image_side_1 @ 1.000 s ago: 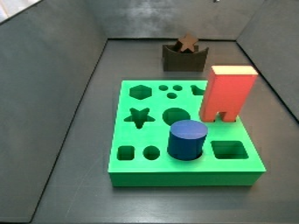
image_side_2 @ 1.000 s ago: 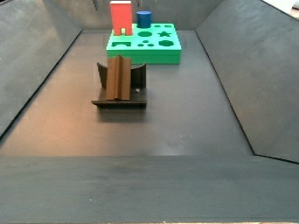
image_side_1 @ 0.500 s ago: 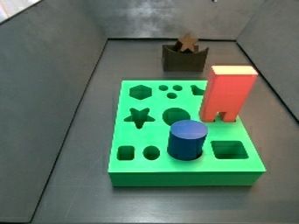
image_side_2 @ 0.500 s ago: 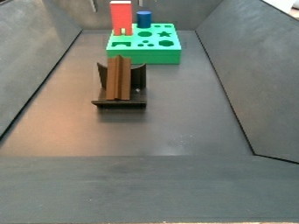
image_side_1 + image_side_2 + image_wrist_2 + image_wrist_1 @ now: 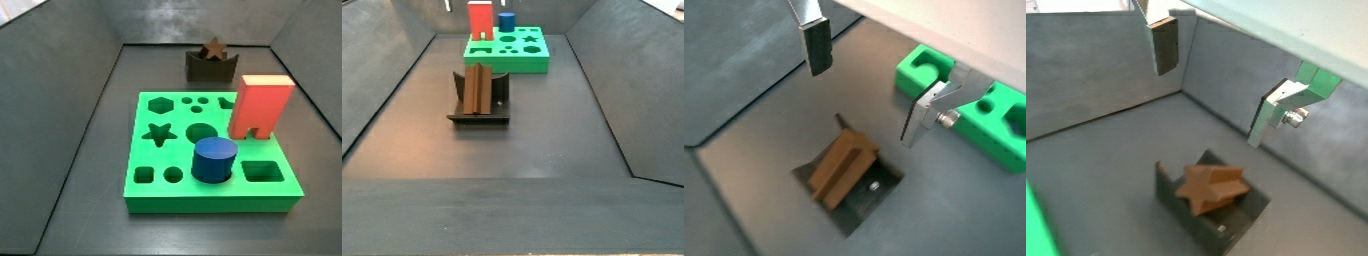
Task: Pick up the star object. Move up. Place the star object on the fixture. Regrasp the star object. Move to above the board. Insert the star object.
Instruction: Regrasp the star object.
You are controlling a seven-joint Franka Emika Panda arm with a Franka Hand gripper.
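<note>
My gripper grips the star object by its star-shaped end [image 5: 214, 48] [image 5: 1201, 188] next, to fit it into the board's star hole.
The brown star object [image 5: 1211, 188] [image 5: 842, 170] lies along the notch of the dark fixture [image 5: 1229, 224] [image 5: 873, 196]. Both side views also show the star object [image 5: 213, 47] [image 5: 477, 88] resting on the fixture [image 5: 210, 68] [image 5: 480, 116]. My gripper [image 5: 1217, 80] [image 5: 869, 82] hangs open well above them, with nothing between its fingers and no contact with the peg. The green board [image 5: 201, 150] [image 5: 509, 55] [image 5: 971, 100] lies on the floor away from the fixture, and its star hole [image 5: 159, 133] is empty.
A tall red block [image 5: 261, 105] [image 5: 480, 17] and a blue cylinder [image 5: 214, 160] [image 5: 506, 20] stand in the board. Grey walls slope up around the dark floor [image 5: 543, 140] on all sides.
</note>
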